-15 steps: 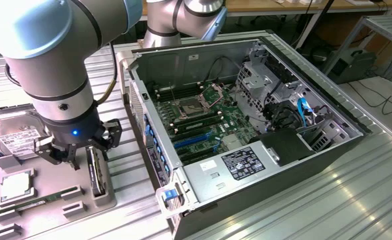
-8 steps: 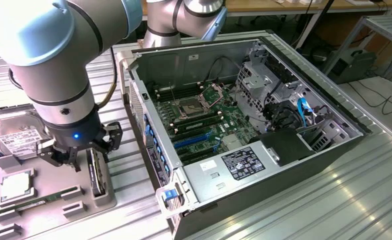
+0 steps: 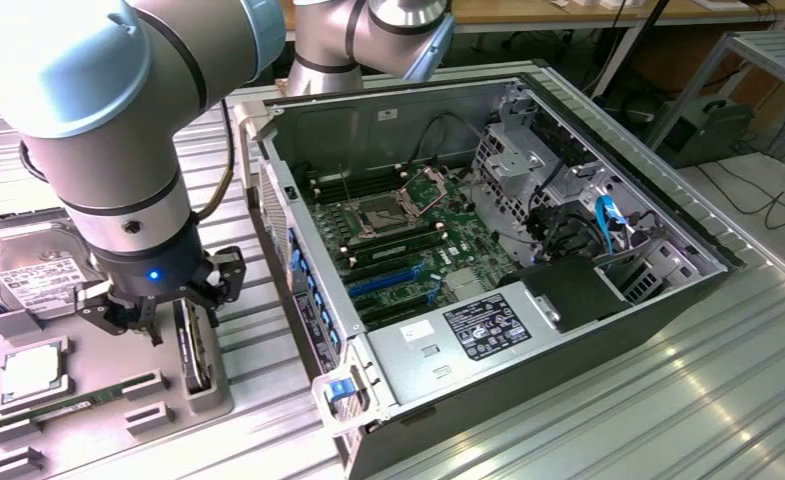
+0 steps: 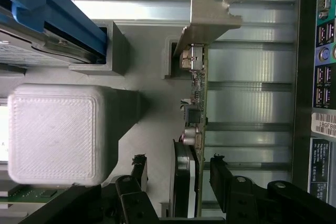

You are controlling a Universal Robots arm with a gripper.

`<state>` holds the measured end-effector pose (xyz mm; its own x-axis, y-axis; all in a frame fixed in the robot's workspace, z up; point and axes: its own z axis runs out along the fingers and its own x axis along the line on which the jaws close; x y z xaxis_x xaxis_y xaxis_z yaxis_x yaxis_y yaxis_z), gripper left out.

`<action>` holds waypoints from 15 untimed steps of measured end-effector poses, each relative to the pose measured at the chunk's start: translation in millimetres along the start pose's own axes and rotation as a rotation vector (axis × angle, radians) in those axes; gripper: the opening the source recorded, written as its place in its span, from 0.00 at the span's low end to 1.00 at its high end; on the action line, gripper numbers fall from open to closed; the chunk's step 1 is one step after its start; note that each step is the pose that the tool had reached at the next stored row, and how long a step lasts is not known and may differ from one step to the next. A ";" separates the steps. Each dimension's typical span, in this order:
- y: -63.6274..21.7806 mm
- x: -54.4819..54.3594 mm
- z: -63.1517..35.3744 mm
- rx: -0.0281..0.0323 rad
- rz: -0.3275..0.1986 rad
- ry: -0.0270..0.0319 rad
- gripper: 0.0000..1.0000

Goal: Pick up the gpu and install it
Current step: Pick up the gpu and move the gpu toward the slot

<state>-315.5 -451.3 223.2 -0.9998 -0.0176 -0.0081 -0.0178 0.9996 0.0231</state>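
The GPU's metal bracket (image 4: 206, 19) flares out with bent edges. The robot's gripper will grab the GPU next by its fan end (image 4: 189, 182), where two flat sides face each other.
The gpu (image 3: 195, 352) stands on its long edge in a slot of the grey holder (image 3: 212, 395), at the exterior view's left beside the open computer case (image 3: 499, 250). In the wrist view the gpu (image 4: 196, 103) shows edge-on, with its pale metal bracket (image 4: 210, 14) at the far end and a flat black cooler near the fingers. My gripper (image 3: 165, 305) hangs just above the card. The gripper (image 4: 178, 169) is open, and its black fingers (image 4: 218, 166) straddle the card with a gap on each side.
The holder also carries a silver hard drive (image 3: 32, 272), a square chip (image 3: 32, 370) and a green memory stick (image 3: 59, 410). A pale printed block (image 4: 55, 132) and a blue rail (image 4: 52, 14) lie beside the card. The case's rear port panel (image 4: 325, 77) is close by.
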 end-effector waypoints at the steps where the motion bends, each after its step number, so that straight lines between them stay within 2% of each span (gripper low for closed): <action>1: 0.0 0.0 0.0 0.0000 0.000 0.0000 0.60; 7: 0.0 0.0 0.0 0.0000 0.000 0.0000 0.60; 9: 0.0 0.0 0.0 0.0000 0.000 0.0000 0.46; 10: 0.0 0.0 0.0 0.0000 0.000 0.0000 0.46; 11: 0.0 0.0 0.0 0.0000 0.000 0.0000 0.39; 15: 0.0 0.0 0.0 0.0001 0.000 0.0001 0.39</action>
<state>-315.5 -451.3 223.2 -0.9998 -0.0177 -0.0081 -0.0179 0.9996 0.0231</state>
